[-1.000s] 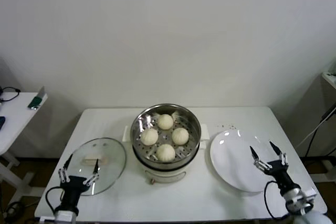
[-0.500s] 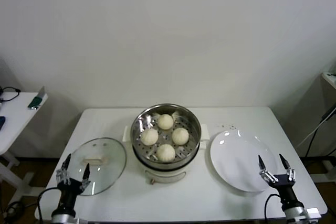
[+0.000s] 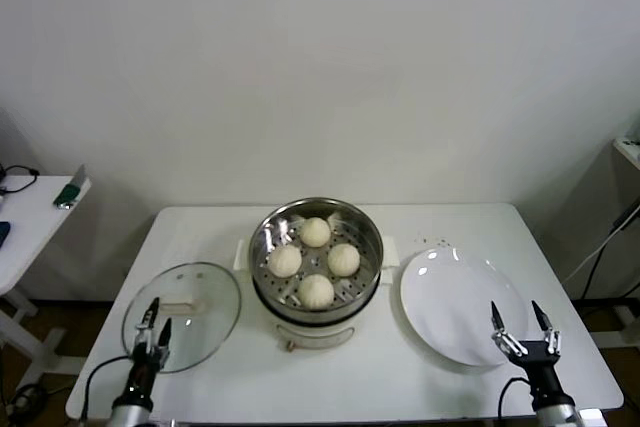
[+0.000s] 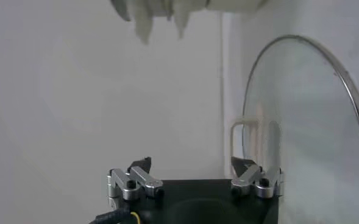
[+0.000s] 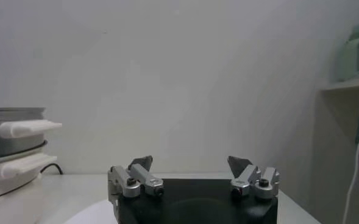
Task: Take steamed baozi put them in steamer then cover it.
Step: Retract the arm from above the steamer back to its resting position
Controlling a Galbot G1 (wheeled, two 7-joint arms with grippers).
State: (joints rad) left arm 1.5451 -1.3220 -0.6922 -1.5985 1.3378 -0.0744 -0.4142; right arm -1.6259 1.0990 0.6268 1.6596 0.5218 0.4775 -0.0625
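The cover's round glass spreads far wider than the left gripper's open fingers, so the left gripper should next grab the cover by its cream handle (image 3: 180, 304) (image 4: 233, 139).
Several pale baozi (image 3: 315, 232) sit inside the shiny steamer (image 3: 268, 230) on its white base at the table's middle. The steamer stands uncovered. The glass cover (image 3: 205, 322) with a cream handle (image 3: 180, 304) lies flat on the table to the steamer's left. My left gripper (image 3: 154, 331) hangs open and empty at the cover's near edge; the left wrist view shows the gripper (image 4: 191, 164) beside the cover (image 4: 307, 122). My right gripper (image 3: 521, 327) is open and empty at the near right corner; in the right wrist view this gripper (image 5: 191, 161) holds nothing.
An empty white plate (image 3: 450, 297) lies right of the steamer, just ahead of my right gripper. The steamer's side handles (image 5: 27, 128) show in the right wrist view. A small side table (image 3: 30, 217) stands off to the left. A wall is behind.
The right arm has drawn back toward the table's near edge, and the left arm has moved down. The right gripper has left the plate and the left gripper has turned at the cover's rim. Both stay open.
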